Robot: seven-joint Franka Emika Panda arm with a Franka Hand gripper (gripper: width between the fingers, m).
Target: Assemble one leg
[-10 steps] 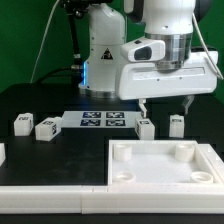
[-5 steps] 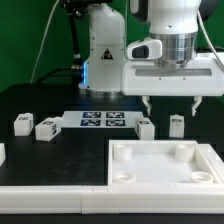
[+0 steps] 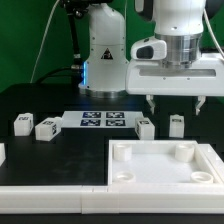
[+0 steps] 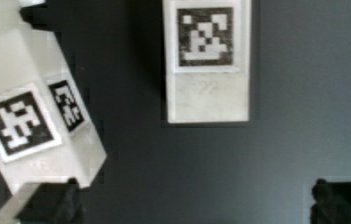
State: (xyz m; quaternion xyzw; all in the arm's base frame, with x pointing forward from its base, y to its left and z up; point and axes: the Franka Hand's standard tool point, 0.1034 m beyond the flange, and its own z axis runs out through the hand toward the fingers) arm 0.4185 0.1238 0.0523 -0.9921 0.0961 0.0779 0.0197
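The white leg needs to be assembled onto the white tray-like piece, so my gripper will next grab the white leg's tagged body.
Several small white legs with black-and-white tags stand on the black table: two at the exterior view's left and two at the right. My gripper hangs open and empty just above the two right legs. In the wrist view, one leg lies ahead between the fingers and another leg sits close to one fingertip. The gripper holds nothing.
The marker board lies flat between the leg pairs. A large white square tray-like piece with corner sockets sits at the front right, and a white slab borders the front left. The robot base stands behind.
My gripper has shifted toward the exterior view's right, staying open above the two right legs. The parts on the table have not moved.
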